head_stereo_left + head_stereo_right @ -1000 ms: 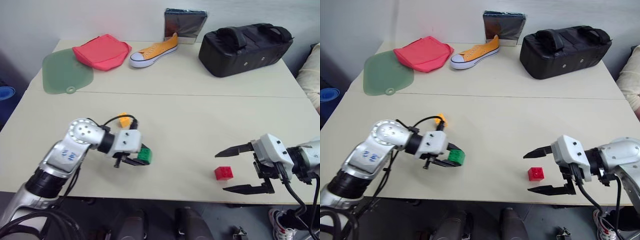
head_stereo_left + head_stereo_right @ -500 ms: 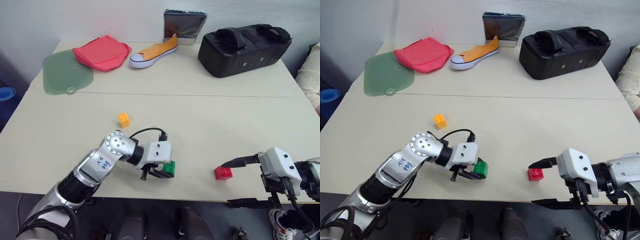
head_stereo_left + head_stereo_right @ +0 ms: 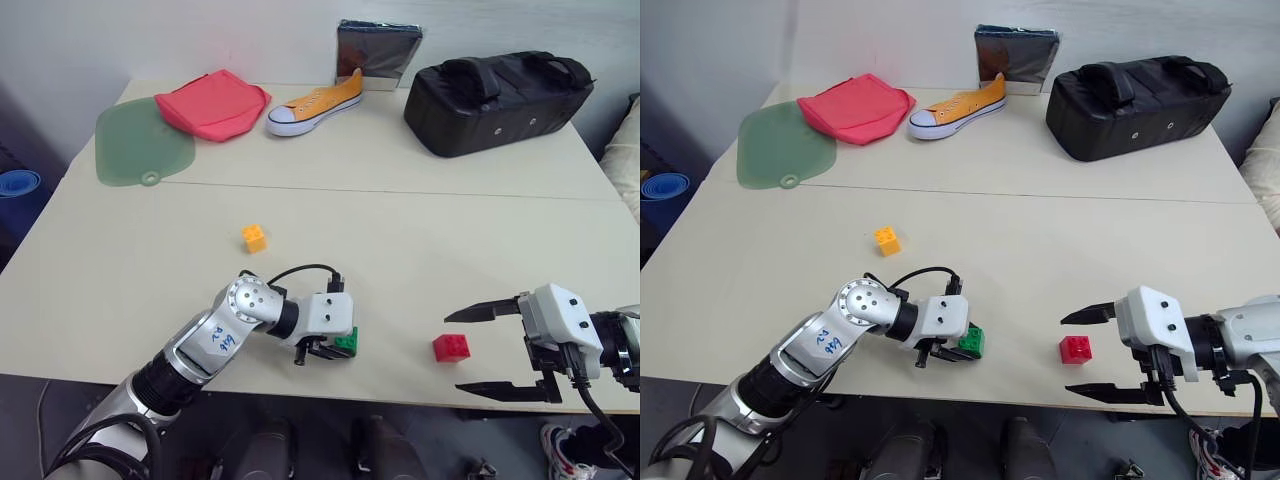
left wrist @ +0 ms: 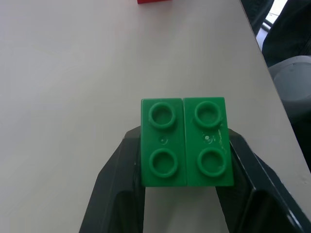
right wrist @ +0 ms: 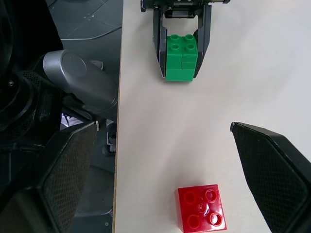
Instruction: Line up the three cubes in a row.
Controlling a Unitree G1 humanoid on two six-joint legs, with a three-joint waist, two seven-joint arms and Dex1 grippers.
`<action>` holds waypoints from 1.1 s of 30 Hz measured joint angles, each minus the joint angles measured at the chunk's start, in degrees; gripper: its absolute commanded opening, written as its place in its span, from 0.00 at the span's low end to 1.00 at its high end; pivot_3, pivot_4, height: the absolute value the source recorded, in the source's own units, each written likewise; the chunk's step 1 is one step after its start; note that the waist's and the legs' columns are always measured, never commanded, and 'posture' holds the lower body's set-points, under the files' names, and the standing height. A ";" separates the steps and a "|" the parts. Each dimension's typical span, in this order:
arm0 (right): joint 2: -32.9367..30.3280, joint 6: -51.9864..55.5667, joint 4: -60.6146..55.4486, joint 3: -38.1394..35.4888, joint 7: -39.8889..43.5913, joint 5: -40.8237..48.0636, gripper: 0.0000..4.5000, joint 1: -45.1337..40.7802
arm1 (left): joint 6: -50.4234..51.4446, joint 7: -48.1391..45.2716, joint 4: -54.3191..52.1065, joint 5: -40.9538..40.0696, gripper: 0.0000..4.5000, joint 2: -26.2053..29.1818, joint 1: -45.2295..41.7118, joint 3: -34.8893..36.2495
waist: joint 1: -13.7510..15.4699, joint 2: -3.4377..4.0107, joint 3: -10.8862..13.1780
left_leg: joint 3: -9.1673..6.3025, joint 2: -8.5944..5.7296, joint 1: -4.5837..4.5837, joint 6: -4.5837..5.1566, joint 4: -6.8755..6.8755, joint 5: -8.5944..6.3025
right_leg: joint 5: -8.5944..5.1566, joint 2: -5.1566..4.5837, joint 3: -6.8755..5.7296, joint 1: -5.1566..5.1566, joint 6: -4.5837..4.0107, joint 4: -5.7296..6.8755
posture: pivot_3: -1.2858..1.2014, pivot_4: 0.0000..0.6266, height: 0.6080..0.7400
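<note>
The green cube's base is down at the table near the table's front edge, so the green cube would stand. It is now time for my left gripper to open.
My left gripper (image 3: 334,350) is shut on the green cube (image 3: 346,343) near the table's front edge, low over the surface. In the left wrist view the green cube (image 4: 183,141) sits studs-up between both black fingers (image 4: 119,165). The red cube (image 3: 450,347) lies on the table to the right of it. My right gripper (image 3: 1067,356) stands open, one finger on either side of the red cube and apart from it. The yellow-orange cube (image 3: 254,237) lies alone further back on the left. The right wrist view has the red cube (image 5: 201,214) close and the green cube (image 5: 181,57) beyond.
Along the back of the table (image 3: 400,230) stand a black bag (image 3: 497,98), an orange shoe (image 3: 315,102), a red pouch (image 3: 212,102), a green mat (image 3: 143,145) and a dark foil packet (image 3: 377,52). A person's sleeve (image 3: 625,160) shows at the right edge.
My left gripper has carried the green cube to the right and down toward the red cube, mostly in the first half second. The right gripper has stayed open and shifted slightly toward the front edge.
</note>
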 measured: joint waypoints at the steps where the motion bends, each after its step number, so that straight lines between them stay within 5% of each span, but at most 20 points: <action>1: 0.00 -0.18 0.08 0.00 0.00 -0.14 1.00 0.01 | 0.00 -0.05 0.00 -0.02 0.34 0.00 0.00 0.00 | 0.00 0.00 0.00 | 0.00 0.00 0.00 0.00 0.00 0.00 | 0.00 0.00 0.00 0.00 0.00 0.00 | 0.52 0.24 1.00; 9: 0.00 0.47 0.29 1.07 -1.16 -0.37 1.00 -0.89 | 0.46 -0.14 0.92 0.26 0.34 -0.24 -0.05 -1.04 | -0.03 0.00 0.00 | 0.00 0.00 0.01 0.00 0.00 0.00 | 0.00 0.01 0.00 0.00 0.00 0.00 | 0.52 0.24 1.00; 19: 0.00 0.88 0.38 1.80 -1.81 0.42 1.00 -2.85 | 4.26 -1.27 -0.50 -2.92 0.99 1.40 1.84 1.69 | -0.24 0.00 0.00 | 0.00 0.02 0.01 0.00 0.00 0.00 | 0.00 0.01 0.00 -0.01 0.00 0.00 | 0.52 0.24 1.00; 25: -0.01 0.54 2.92 3.00 -1.42 0.32 1.00 -5.80 | 4.86 -3.12 -4.30 -8.82 1.00 9.31 8.41 12.77 | -0.69 0.00 0.00 | -0.02 0.03 0.04 -0.02 0.00 0.01 | -0.01 -0.04 -0.01 0.00 -0.01 -0.02 | 0.52 0.24 1.00; 33: 1.78 2.76 8.96 6.94 -2.60 2.96 1.00 -19.23 | -3.93 -4.95 0.20 -14.38 1.00 19.10 28.00 38.15 | -2.23 0.01 0.00 | -0.07 0.09 0.09 -0.01 -0.17 0.00 | -0.07 -0.10 -0.06 -0.06 -0.13 -0.06 | 0.52 0.24 1.00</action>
